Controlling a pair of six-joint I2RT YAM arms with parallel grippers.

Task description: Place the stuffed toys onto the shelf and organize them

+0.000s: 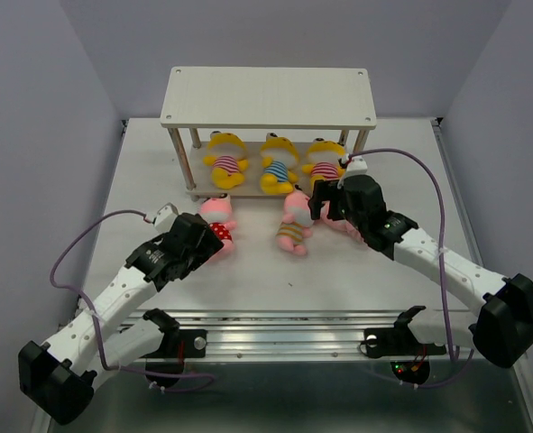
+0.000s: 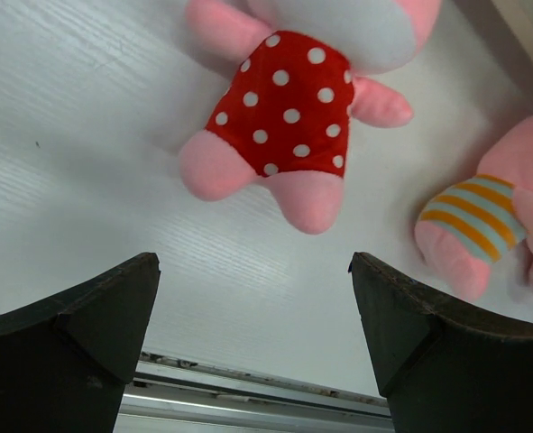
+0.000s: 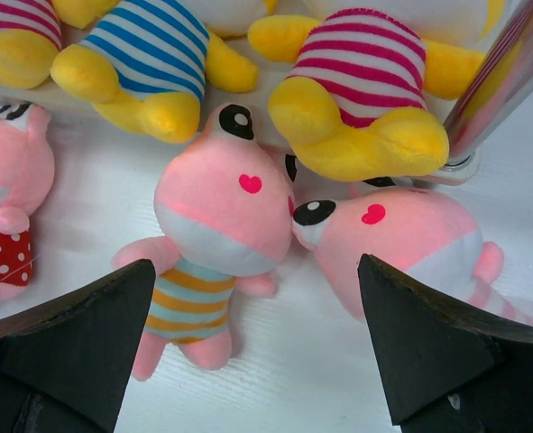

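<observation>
The robot's left gripper should next grab the polka-dot pink toy by its foot (image 2: 216, 166), so that the toy's head and body stay free to rest on the shelf.
The shelf (image 1: 268, 97) stands at the back of the table. Three yellow stuffed toys lie on its lower board: a pink-striped one (image 1: 225, 161), a blue-striped one (image 1: 278, 164) and another pink-striped one (image 1: 324, 162). Three pink toys lie on the table in front. The red polka-dot one (image 1: 217, 225) (image 2: 289, 108) lies just beyond my open, empty left gripper (image 1: 203, 236) (image 2: 252, 262). The orange-striped one (image 1: 293, 224) (image 3: 214, 207) and a pink-striped one (image 3: 401, 244) lie head to head below my open, empty right gripper (image 1: 325, 206) (image 3: 255, 264).
A metal shelf leg (image 3: 505, 81) stands right of the pink-striped toy. An aluminium rail (image 1: 275, 329) runs along the table's near edge. Purple cables loop off both arms. Grey walls close in the left, right and back.
</observation>
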